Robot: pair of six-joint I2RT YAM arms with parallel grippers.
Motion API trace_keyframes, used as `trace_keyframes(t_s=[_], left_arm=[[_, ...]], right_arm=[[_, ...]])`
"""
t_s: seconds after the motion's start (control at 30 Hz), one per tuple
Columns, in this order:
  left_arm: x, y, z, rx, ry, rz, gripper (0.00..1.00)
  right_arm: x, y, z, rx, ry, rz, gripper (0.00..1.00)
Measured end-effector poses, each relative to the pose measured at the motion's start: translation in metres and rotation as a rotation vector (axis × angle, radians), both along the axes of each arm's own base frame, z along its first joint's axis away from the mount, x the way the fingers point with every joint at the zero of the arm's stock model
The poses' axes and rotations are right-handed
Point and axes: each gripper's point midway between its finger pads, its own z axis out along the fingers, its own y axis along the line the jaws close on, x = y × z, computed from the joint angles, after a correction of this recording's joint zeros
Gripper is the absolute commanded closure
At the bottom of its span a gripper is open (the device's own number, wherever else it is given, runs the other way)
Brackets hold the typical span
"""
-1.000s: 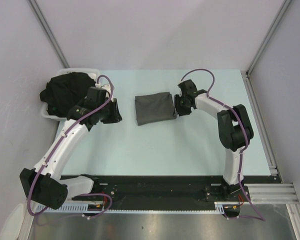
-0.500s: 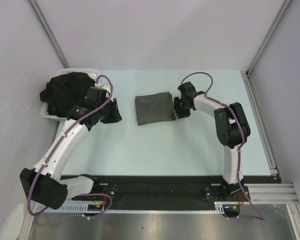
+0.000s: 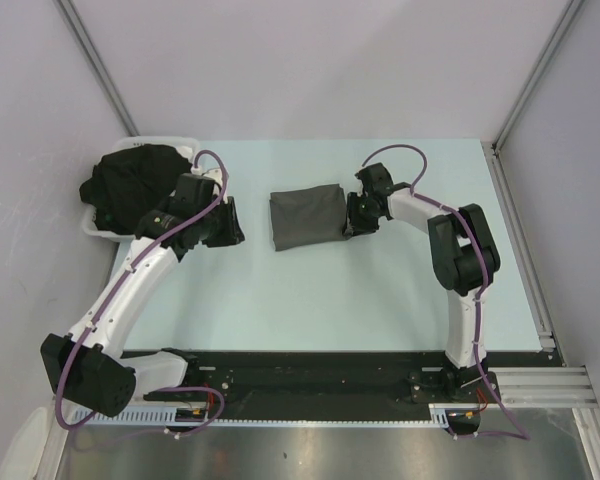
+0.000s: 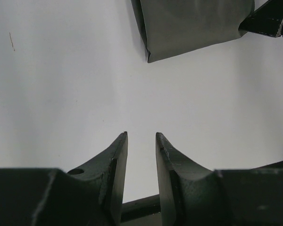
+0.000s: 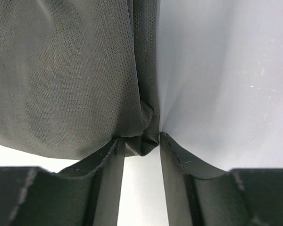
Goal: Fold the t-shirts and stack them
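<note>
The shirt's bunched corner lies between my right gripper's fingers, with empty table beyond it, so they should close.
A charcoal grey t-shirt (image 3: pixel 306 216) lies folded in a rectangle at the middle of the table. In the right wrist view its mesh cloth (image 5: pixel 70 70) fills the upper left. My right gripper (image 3: pixel 350 215) is at the shirt's right edge, open. A bunched corner of cloth sits just between its fingertips (image 5: pixel 140 136) and is not pinched. My left gripper (image 3: pixel 230 222) hovers left of the shirt, open, with only bare table between the fingers (image 4: pixel 141 134). The shirt's near corner (image 4: pixel 193 23) shows ahead of it. A heap of black t-shirts (image 3: pixel 130 185) lies at the far left.
The black heap sits in a white tray (image 3: pixel 92 228) at the table's left edge. The pale blue table (image 3: pixel 330 290) ends at a black rail near the arm bases. Metal frame posts stand at the back corners.
My right gripper has moved a little left, up to the grey shirt's right edge. The left arm has stayed where it was.
</note>
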Motion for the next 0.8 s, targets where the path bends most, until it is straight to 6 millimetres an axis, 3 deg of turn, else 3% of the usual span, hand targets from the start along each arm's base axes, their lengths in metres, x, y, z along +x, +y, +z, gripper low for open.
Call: trace_keyframes(t_s=[0.13, 0.3, 0.67, 0.8], left_arm=[[0.0, 0.0, 0.0, 0.0, 0.0, 0.0, 0.65], [0.0, 0.0, 0.0, 0.0, 0.0, 0.0, 0.65], [0.0, 0.0, 0.0, -0.001, -0.001, -0.001, 0.64], [0.001, -0.001, 0.001, -0.006, -0.002, -0.004, 0.64]], right_arm=[[-0.001, 0.001, -0.001, 0.0, 0.001, 0.004, 0.71], [-0.003, 0.004, -0.004, -0.003, 0.007, 0.013, 0.99], [-0.001, -0.003, -0.006, -0.008, 0.015, -0.003, 1.0], [0.0, -0.017, -0.006, -0.02, 0.032, -0.019, 1.0]])
